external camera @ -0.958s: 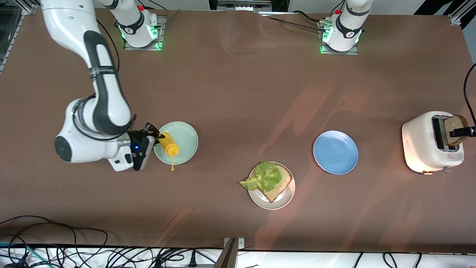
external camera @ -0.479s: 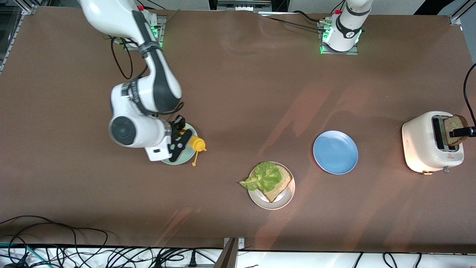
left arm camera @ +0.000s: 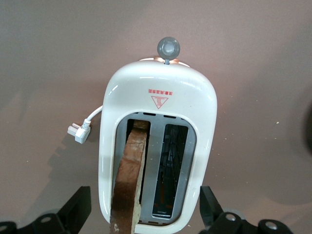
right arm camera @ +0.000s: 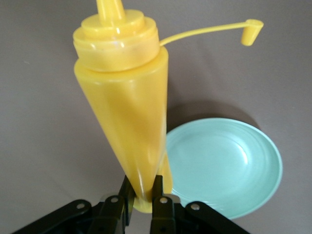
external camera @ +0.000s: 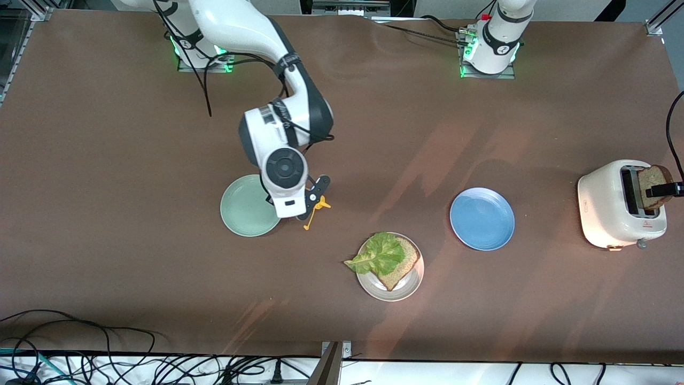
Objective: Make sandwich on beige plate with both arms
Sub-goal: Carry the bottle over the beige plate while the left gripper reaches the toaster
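Observation:
My left gripper should next pick up the bread slice by its crust edge that sticks out, because the slice stands in the narrow toaster slot [external camera: 630, 191].
The beige plate [external camera: 394, 295] holds one brown bread slice [external camera: 404, 266] with a green lettuce leaf [external camera: 380, 253] on top, and the leaf hangs over the rim. A second slice [external camera: 655, 182] [left arm camera: 127, 180] stands in one slot of the white toaster [external camera: 606, 206] [left arm camera: 158, 100]. My left gripper [external camera: 664, 189] [left arm camera: 144, 209] hangs open over the toaster, its fingers wide on either side of the toaster body. My right gripper [external camera: 316, 200] [right arm camera: 141, 192] is shut on the base of a yellow squeeze bottle [right arm camera: 122, 107] [external camera: 320, 204], over the table beside the mint-green plate [external camera: 243, 214] [right arm camera: 224, 165].
A blue plate [external camera: 482, 218] lies between the beige plate and the toaster. The bottle's cap [right arm camera: 251, 30] dangles on its tether. The toaster's plug [left arm camera: 78, 131] lies on the table next to it. Cables run along the table edge nearest the front camera.
My right arm has swung the yellow bottle from over the mint-green plate toward the middle of the table, uncovering that plate. The left gripper and toaster have not moved.

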Controlling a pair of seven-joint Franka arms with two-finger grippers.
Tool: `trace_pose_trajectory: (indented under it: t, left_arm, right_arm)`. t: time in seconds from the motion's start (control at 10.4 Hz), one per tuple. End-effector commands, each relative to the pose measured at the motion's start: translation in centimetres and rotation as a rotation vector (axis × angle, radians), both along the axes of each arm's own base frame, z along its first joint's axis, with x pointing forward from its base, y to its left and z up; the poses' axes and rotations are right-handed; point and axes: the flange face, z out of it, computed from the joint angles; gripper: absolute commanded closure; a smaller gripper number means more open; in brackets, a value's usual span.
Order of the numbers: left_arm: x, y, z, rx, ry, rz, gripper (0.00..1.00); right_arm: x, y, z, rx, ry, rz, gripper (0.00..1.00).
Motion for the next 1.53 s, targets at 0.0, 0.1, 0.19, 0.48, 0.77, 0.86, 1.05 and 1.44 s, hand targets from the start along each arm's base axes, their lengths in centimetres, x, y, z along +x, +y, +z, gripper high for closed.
trace_pose_trajectory:
  t: [0.0, 0.1, 0.19, 0.48, 0.77, 0.86, 1.05, 1.44]
  left_arm:
    - [0.1, 0.1, 0.5, 0.033, 0.001, -0.026, 0.02]
    - [-0.1, 0.4, 0.5, 0.032, 0.002, -0.025, 0.02]
    - [-0.1, 0.5, 0.2, 0.031, 0.006, -0.024, 0.03]
    - [-0.2, 0.7, -0.6, 0.040, 0.022, -0.030, 0.08]
    - [-1.0, 1.4, -2.2, 0.041, 0.061, -0.028, 0.36]
    - [-1.1, 1.6, -2.2, 0.040, 0.064, -0.023, 0.55]
    - [-1.1, 1.6, -2.2, 0.041, 0.063, -0.021, 0.90]
    - [-1.3, 1.8, -0.5, 0.046, 0.069, -0.032, 1.00]
  right_arm:
    - [-0.4, 2.9, -0.6, -0.148, -0.059, 0.064, 1.00]
    - [-0.7, 3.4, -0.6, -0.158, -0.068, 0.073, 1.00]
    - [-1.0, 3.8, -1.2, -0.189, -0.080, 0.090, 1.00]
    - [-1.4, 6.1, -2.7, -0.215, -0.143, 0.148, 1.00]
    - [0.9, 8.9, -4.0, -0.091, -0.372, 0.234, 1.00]
    - [1.8, 8.9, -4.6, -0.050, -0.412, 0.231, 1.00]
    - [2.6, 8.7, -6.1, -0.020, -0.444, 0.230, 1.00]
    - [3.4, 7.3, -6.6, -0.075, -0.445, 0.263, 1.00]
